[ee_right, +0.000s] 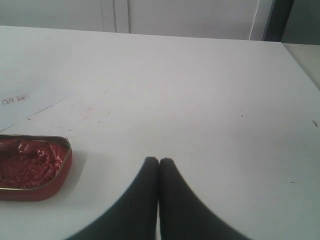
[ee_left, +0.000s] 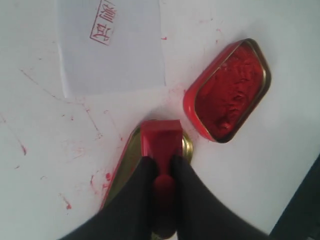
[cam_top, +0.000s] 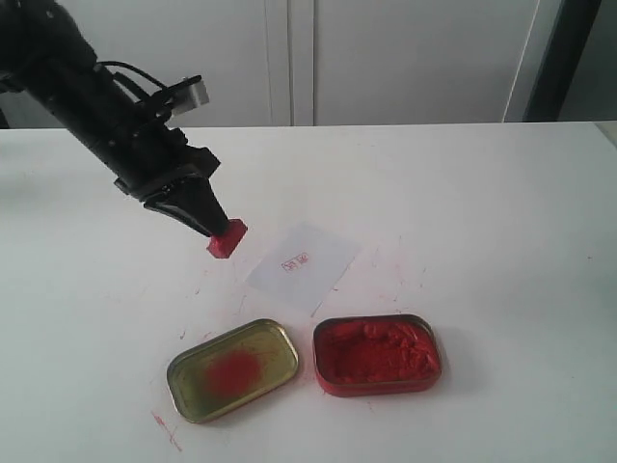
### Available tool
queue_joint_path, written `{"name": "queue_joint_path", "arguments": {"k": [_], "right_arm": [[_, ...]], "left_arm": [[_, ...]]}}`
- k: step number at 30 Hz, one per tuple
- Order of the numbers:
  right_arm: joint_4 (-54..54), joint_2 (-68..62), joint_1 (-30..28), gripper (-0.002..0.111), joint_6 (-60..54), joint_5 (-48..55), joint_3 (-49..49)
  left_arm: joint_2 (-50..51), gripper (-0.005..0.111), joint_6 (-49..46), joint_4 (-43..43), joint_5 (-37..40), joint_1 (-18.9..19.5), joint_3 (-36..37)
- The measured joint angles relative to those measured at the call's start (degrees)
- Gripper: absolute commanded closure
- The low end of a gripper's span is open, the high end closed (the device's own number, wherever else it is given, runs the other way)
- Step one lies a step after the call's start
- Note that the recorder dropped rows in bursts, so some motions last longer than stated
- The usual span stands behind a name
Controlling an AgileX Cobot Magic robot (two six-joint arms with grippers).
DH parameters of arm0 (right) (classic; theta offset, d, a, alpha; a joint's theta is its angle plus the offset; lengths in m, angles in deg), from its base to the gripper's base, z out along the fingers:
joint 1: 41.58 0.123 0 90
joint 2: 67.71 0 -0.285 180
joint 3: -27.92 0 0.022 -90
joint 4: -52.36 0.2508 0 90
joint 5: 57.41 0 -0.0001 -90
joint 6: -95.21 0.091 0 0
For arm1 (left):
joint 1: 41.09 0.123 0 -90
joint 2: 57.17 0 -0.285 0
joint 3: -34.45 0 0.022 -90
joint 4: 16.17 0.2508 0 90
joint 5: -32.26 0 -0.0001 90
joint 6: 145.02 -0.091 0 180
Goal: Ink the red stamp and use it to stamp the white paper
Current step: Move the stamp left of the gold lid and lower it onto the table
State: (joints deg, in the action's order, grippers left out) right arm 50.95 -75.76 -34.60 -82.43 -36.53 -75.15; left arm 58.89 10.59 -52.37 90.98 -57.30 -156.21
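I will lower the red stamp (cam_top: 228, 238) before my left gripper lets go of it, because it is hanging above the white table.
My left gripper (cam_top: 214, 228) is shut on the red stamp (cam_top: 228, 238), holding it in the air left of the white paper (cam_top: 304, 265). In the left wrist view the black fingers (ee_left: 190, 190) pinch the red stamp (ee_left: 161, 142) by its stem, square face pointing away. The white paper (ee_left: 112, 47) carries a red imprint (ee_left: 103, 29) and lies flat on the table. The red tin of paste (cam_top: 377, 354) sits in front of the paper. My right gripper (ee_right: 159, 161) is shut and empty above bare table, right of the red tin (ee_right: 31, 166).
A gold-coloured tin lid (cam_top: 232, 369) with a red smear lies left of the paste tin. The gold lid (ee_left: 122, 170) shows partly behind the stamp. Red specks dot the white tabletop (cam_top: 482, 212). White cabinets stand behind the table.
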Motion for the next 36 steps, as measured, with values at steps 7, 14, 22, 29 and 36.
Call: {"name": "queue_joint_path", "arguments": {"k": [7,14,22,29,36], "right_arm": [[0.0,0.0,0.0,0.108,0.0,0.0,0.0],[0.0,0.0,0.0,0.108,0.0,0.0,0.0],[0.0,0.0,0.0,0.108,0.0,0.0,0.0],[0.0,0.0,0.0,0.108,0.0,0.0,0.0],[0.0,0.0,0.0,0.108,0.0,0.0,0.0]], "left_arm": [[0.0,0.107,-7.7,-8.8,-4.3,2.6,8.2],[2.7,0.107,-8.7,-9.4,-7.1,2.8,12.0],[6.2,0.107,-8.7,-9.6,-10.1,2.8,12.2],[8.4,0.107,-8.7,-9.6,-12.9,2.8,12.2],[9.4,0.107,-8.1,-10.1,-13.3,2.8,12.2]]}}
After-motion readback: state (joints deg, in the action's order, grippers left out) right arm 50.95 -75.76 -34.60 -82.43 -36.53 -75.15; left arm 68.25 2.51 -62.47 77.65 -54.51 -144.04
